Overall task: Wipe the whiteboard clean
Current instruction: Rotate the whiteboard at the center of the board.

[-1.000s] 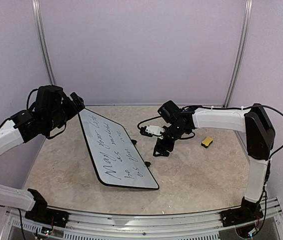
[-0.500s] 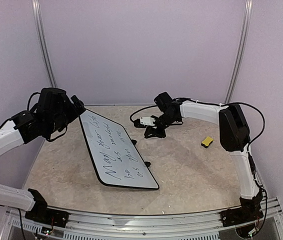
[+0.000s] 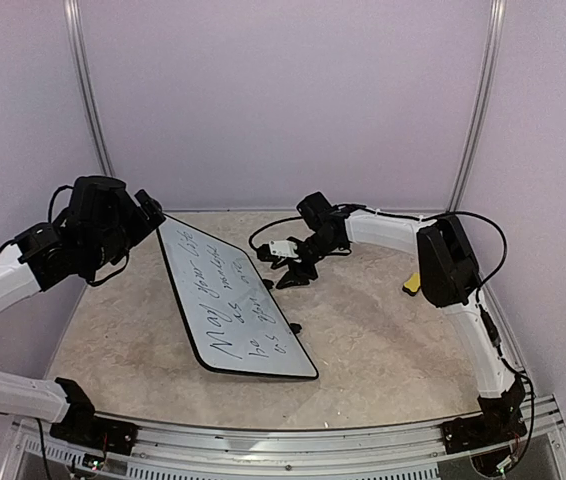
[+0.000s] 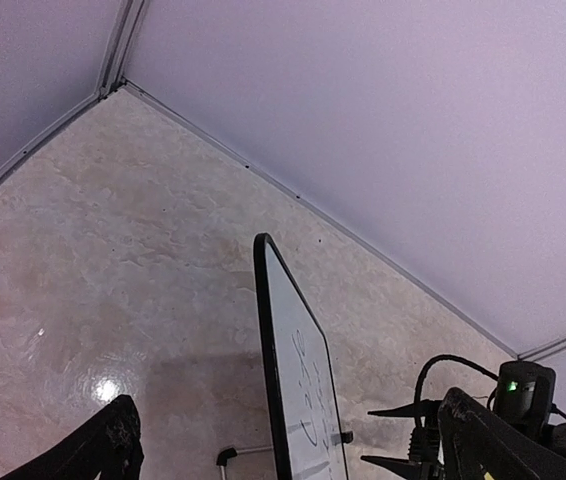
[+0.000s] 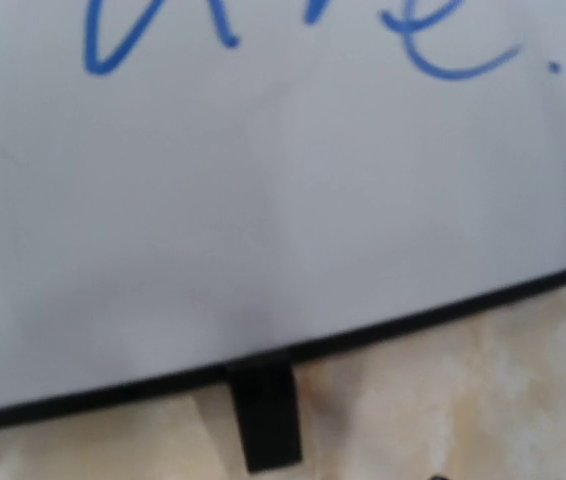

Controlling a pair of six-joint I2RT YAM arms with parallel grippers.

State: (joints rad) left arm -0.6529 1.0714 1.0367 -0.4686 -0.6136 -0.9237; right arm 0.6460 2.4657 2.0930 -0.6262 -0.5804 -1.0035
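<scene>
The whiteboard needs to turn its uncovered written side for erasing, so my right gripper needs to grab it by the stand clip at its black rim (image 3: 268, 284) (image 5: 264, 404) next.
The whiteboard (image 3: 238, 305) leans back on its black wire stand at centre left, with several lines of handwriting on its face. My left gripper (image 3: 149, 212) hovers by the board's far top corner. In the left wrist view its fingers (image 4: 103, 450) stand wide open on either side of the board's black rim (image 4: 268, 350). My right gripper (image 3: 279, 274) is close to the board's right edge, its two pointed fingertips (image 4: 403, 410) apart and holding nothing. The right wrist view is filled by the board's face (image 5: 263, 200), blue strokes at the top, black rim and a stand clip (image 5: 263, 415) below.
A small yellow sponge (image 3: 410, 285) lies on the table at the right, partly hidden behind the right arm's elbow (image 3: 443, 260). A stand foot (image 3: 294, 327) juts out at the board's lower right. Purple walls close the back and sides.
The right arm has swung left from mid-table up to the board's right edge, leaving the sponge behind. Its jaws closed partway on the way. The left arm has barely moved.
</scene>
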